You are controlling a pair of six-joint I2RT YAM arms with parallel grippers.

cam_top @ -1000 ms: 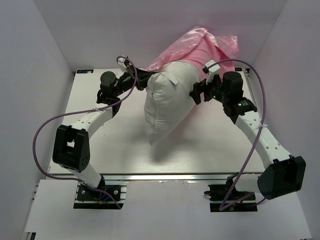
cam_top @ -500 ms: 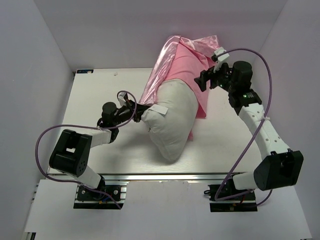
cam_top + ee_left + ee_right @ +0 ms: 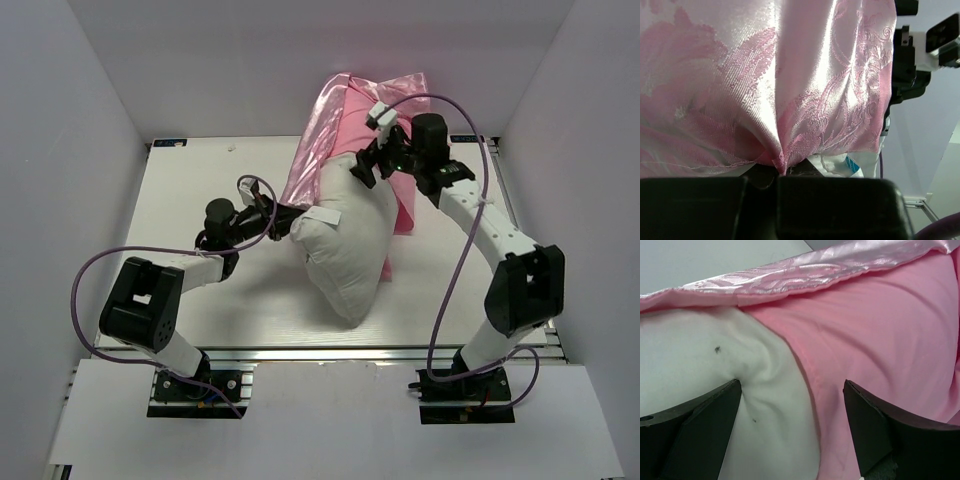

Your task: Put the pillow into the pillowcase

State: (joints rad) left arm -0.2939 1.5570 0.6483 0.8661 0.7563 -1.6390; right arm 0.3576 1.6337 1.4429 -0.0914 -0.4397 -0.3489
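My right gripper should next take hold of the pillowcase (image 3: 340, 115) by its matte hem over the pillow, so the pillow stays free to slide inside.
The white pillow (image 3: 345, 250) lies on the table with its far end inside the pink pillowcase (image 3: 340, 115), which is bunched up against the back wall. My left gripper (image 3: 287, 218) is at the pillow's left side, shut on the satin edge of the pillowcase (image 3: 765, 75). The fabric gathers into the pinch of the left gripper (image 3: 778, 169), with a bit of white pillow (image 3: 837, 162) beside it. My right gripper (image 3: 362, 168) is open over the pillow's far end. Its fingertips (image 3: 715, 412) straddle the line where the pillow (image 3: 700, 355) meets the matte pink pillowcase (image 3: 880, 330).
The white table (image 3: 200, 300) is boxed in by white walls on the left, right and back. Purple cables loop from both arms. My right arm's wrist (image 3: 910, 65) shows at the right edge of the left wrist view.
The pillow has dropped from a raised position onto the table. My right gripper has moved left from the pillowcase's right side onto the pillow's far end. My left gripper keeps its hold.
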